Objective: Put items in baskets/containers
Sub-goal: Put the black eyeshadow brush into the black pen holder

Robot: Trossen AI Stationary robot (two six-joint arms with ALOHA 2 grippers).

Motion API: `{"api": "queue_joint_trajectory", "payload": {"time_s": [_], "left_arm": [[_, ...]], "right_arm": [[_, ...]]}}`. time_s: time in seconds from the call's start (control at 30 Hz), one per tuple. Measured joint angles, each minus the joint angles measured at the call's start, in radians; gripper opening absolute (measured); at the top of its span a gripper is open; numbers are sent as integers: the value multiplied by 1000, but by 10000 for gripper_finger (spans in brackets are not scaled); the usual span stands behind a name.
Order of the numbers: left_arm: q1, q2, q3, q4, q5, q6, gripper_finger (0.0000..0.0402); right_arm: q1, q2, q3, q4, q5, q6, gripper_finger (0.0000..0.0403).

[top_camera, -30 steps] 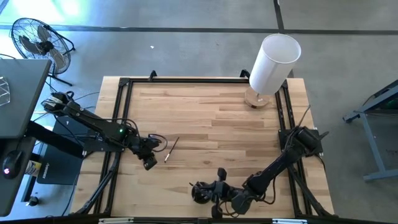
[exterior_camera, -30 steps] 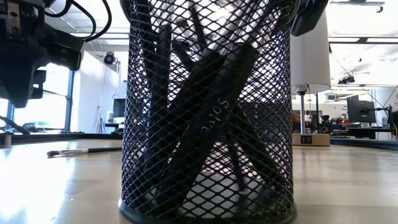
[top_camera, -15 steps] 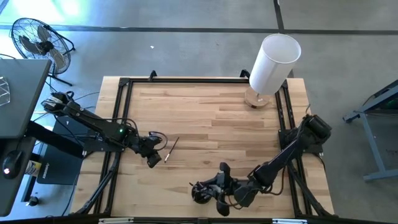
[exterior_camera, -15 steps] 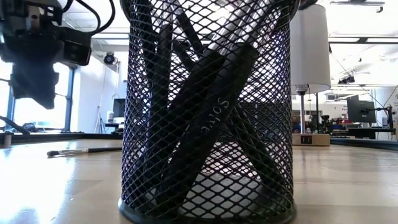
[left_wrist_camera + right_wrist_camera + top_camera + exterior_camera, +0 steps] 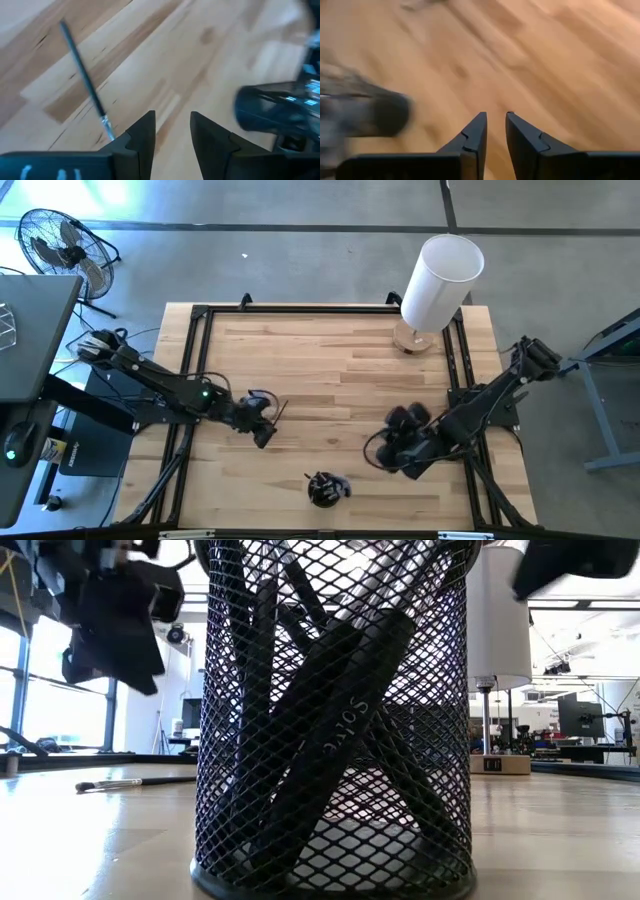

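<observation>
I should grab the brush by its silver ferrule (image 5: 106, 124) next with my left gripper. That leaves the brush's black handle (image 5: 82, 70) free for my right gripper to take.
The black mesh cup (image 5: 322, 489) stands near the table's front edge, with several dark brushes (image 5: 330, 740) leaning inside it; it fills the low view (image 5: 335, 840). One thin brush (image 5: 276, 414) lies flat on the table left of centre and also shows in the left wrist view (image 5: 82, 80). My left gripper (image 5: 264, 432) is open and hovers just above that brush's near end, clear of the table in the low view (image 5: 110, 630). My right gripper (image 5: 392, 442) is empty, with a narrow gap between its fingers (image 5: 496, 122), and is right of and beyond the cup.
A tall white cylinder (image 5: 440, 280) stands on a wooden base at the far right corner and shows behind the cup in the low view (image 5: 497, 620). Black rails (image 5: 200, 360) frame the table. Bare wood lies between the brush and the cylinder.
My right gripper has drawn away from the black cup, rising and going toward the table's right and far edges. My left gripper has gone toward the table's right edge, closer to the lying brush. The brush and the cup have stayed where they were.
</observation>
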Motion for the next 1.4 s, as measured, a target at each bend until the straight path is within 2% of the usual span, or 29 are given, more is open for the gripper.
{"api": "queue_joint_trajectory", "payload": {"time_s": [0.2, 0.37, 0.47, 0.67, 0.83, 1.03, 1.13, 1.27, 1.4], "left_arm": [[2, 200, 155, -245, 37, -124, 119], [1, 338, 241, -326, 116, -155, 119], [1, 392, 261, -326, 148, -156, 119], [1, 463, 270, -333, 186, -200, 119], [2, 489, 272, -351, 184, -237, 119], [2, 490, 272, -351, 163, -257, 117], [2, 490, 271, -356, 159, -287, 90], [3, 490, 270, -365, 181, -293, 14], [18, 490, 269, -336, 220, -309, 5]], "right_arm": [[0, -16, -2, -253, -4, 73, 54], [0, -16, -84, -247, -11, 43, 47], [1, -23, -177, -171, -61, 39, 39], [26, -113, -396, 103, -138, 37, 21], [38, -231, -545, 308, -139, 35, 15], [38, -377, -663, 448, -136, -14, 14], [38, -433, -696, 474, -130, -26, 14], [38, -484, -728, 502, -111, -77, 14], [38, -496, -738, 536, -51, -190, 10]]}}
